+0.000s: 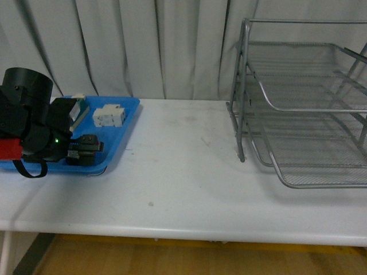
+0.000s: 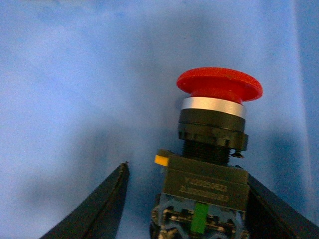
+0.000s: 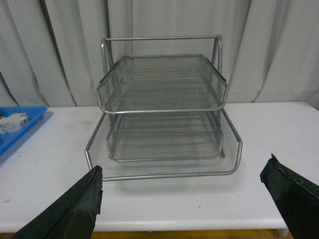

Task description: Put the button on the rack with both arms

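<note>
The button needs to go on the rack. My left gripper should grab its black and blue body (image 2: 203, 191) next.
The button (image 2: 219, 87), a red mushroom cap on a black and blue body, lies on the blue tray (image 2: 75, 74). My left gripper (image 2: 182, 169) is open around the button's body. One finger (image 2: 279, 209) is close against the body and the other finger (image 2: 99, 214) stands apart from it. In the front view the left gripper (image 1: 86, 150) is low over the blue tray (image 1: 123, 123) and hides the button. The silver two-tier rack (image 1: 304, 114) stands at the right. My right gripper (image 3: 184, 164) is open and empty, facing the rack (image 3: 164, 104) from above the table's front edge.
A white terminal block (image 1: 109, 116) and a green and beige block (image 1: 77, 106) lie at the back of the blue tray. The white table (image 1: 183, 172) stretches between tray and rack. A grey curtain hangs behind. The table's front edge is near.
</note>
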Motion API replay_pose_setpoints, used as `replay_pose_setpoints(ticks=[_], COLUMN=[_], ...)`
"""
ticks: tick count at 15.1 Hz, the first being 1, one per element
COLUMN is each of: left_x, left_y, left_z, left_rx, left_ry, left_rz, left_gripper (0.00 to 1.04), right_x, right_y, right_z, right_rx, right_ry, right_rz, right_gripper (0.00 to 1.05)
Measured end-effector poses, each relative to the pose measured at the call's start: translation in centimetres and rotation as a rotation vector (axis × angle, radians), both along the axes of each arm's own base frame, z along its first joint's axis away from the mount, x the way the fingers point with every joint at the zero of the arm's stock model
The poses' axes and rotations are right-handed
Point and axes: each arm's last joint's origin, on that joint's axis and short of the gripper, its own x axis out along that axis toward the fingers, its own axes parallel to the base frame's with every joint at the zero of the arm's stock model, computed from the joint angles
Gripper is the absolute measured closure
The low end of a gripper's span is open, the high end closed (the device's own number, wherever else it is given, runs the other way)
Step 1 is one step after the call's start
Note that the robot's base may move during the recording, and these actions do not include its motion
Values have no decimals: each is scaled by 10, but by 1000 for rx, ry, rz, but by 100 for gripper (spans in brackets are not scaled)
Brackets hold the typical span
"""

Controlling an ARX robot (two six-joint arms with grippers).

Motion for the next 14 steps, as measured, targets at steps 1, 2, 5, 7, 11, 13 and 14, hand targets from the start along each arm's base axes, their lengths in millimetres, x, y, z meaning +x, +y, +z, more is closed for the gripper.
replay_pose_setpoints(ticks=[1, 2, 5, 7, 11, 13, 14], left_x=[0, 1, 1, -7, -39, -82, -110], left_y=[-1, -2, -4, -4, -1, -4, -9], left_z=[0, 0, 2, 16, 86, 126, 136], left_rx=[-1, 0, -8, -36, -106, -115, -115], left_ry=[-2, -3, -9, -30, -181, -250, -254], left_rz=[-2, -4, -3, 1, -1, -12, -27], left_gripper=[48, 59, 69, 69, 69, 69, 69], right_x=[0, 0, 0, 0, 0, 0, 0], right_y=[0, 0, 0, 0, 0, 0, 0], right_z=[0, 0, 0, 0, 0, 0, 0], right_rx=[0, 0, 0, 0, 0, 0, 0], right_ry=[0, 0, 0, 0, 0, 0, 0], right_rz=[0, 0, 0, 0, 0, 0, 0], right_gripper=[6, 6, 6, 6, 6, 6, 6])
